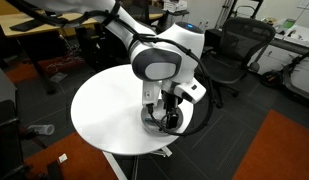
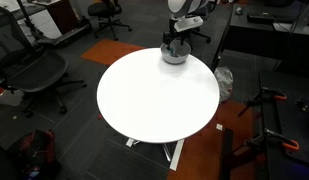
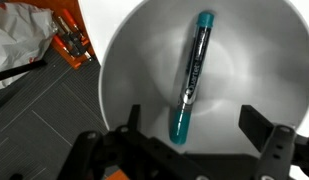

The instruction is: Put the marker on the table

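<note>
The marker lies between my fingers, but they stop above the marker and would miss if they closed now, so my gripper needs to go lower first.
The marker [image 3: 191, 75] lies inside a metal bowl [image 3: 134, 60]; it has a teal cap end and a dark printed barrel, and it runs up and down in the wrist view. My gripper [image 3: 192, 125] is open, its two dark fingers either side of the marker's teal lower end, not touching it. In both exterior views the gripper [image 1: 170, 112] [image 2: 175, 42] reaches down into the bowl [image 1: 162, 122] [image 2: 174, 55], which stands near the edge of the round white table [image 1: 104, 115] [image 2: 154, 95]. The marker is partly seen in the first exterior view.
Black office chairs [image 1: 234, 50] [image 2: 34, 70] stand around the table. A wooden desk [image 1: 54, 25] is at the back. Crumpled white plastic [image 3: 19, 40] and an orange patch [image 3: 69, 35] lie on the floor beside the table, with orange carpet [image 1: 284, 150] nearby.
</note>
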You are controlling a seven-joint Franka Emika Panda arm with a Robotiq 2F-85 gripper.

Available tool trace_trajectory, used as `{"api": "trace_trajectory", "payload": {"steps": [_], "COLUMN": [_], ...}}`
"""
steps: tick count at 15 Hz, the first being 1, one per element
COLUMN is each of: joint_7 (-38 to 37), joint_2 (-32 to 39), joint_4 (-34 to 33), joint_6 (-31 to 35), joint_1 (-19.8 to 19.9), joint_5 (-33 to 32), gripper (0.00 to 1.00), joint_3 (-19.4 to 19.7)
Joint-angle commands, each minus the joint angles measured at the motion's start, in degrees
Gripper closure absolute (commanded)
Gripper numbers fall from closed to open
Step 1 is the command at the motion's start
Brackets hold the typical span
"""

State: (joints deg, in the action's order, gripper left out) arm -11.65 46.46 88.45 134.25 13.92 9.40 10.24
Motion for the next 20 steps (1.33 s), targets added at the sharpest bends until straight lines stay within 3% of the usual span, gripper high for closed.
{"api": "trace_trajectory", "payload": {"steps": [1, 10, 11, 13, 20], "joint_7": [-1.2, -1.7, -1.8, -1.7, -1.7], "joint_2": [1.3, 3.3, 3.7, 4.1, 4.8], "joint_4": [-2.4, -3.5, -3.3, -3.7, -4.2], "joint_6": [-2.4, -1.8, -1.2, -1.2, -1.0], "joint_1": [0.3, 0.4, 0.2, 0.2, 0.5], "joint_5": [0.6, 1.0, 1.0, 1.0, 1.8], "gripper": [0.00, 0.00, 0.25, 0.34, 0.88], "joint_3": [-0.7, -1.1, -1.1, -1.2, -1.4]}}
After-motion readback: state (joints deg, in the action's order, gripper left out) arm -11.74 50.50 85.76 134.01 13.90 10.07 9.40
